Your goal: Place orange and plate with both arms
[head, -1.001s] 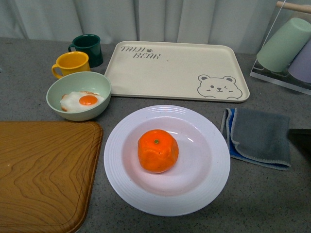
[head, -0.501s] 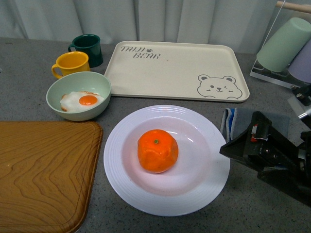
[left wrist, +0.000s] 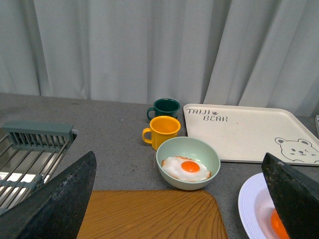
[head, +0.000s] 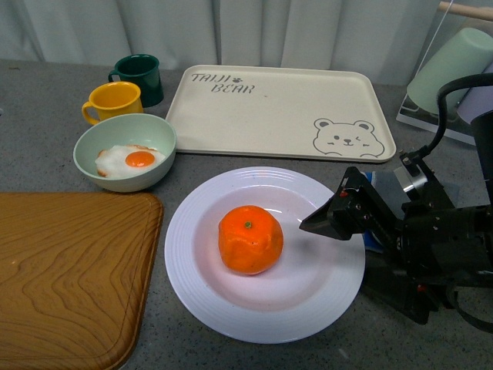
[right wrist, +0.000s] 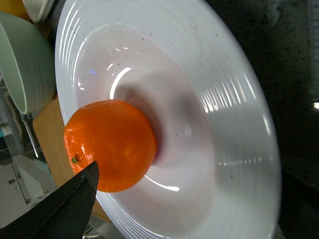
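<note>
I should next grab the plate by its ridged rim (right wrist: 244, 114) with my right gripper. Then it can carry the orange onto the bear tray.
The orange (head: 250, 239) sits in the middle of the white ridged plate (head: 190, 231) on the grey counter, stem dot up. My right gripper (head: 322, 220) is open and empty, reaching in from the right with one tip above and one below the plate's right rim, a short way from the orange. In the right wrist view the orange (right wrist: 109, 144) lies in the plate (right wrist: 229, 124) close to one dark finger (right wrist: 55, 211). My left gripper (left wrist: 174, 209) is open and empty, held above the wooden board; the plate's edge (left wrist: 249, 199) shows beside its finger (left wrist: 294, 194).
A wooden board (head: 69, 270) lies left of the plate. A pale green bowl with a fried egg (head: 125, 158), a yellow mug (head: 114, 102) and a dark green mug (head: 139, 77) stand behind it. A cream bear tray (head: 277, 108) lies at the back. A grey cloth (head: 420, 204) and a cup rack (head: 454, 73) are at the right.
My right arm has moved left, one tip now over the plate's right rim and the other under it. The orange and the plate have not moved.
</note>
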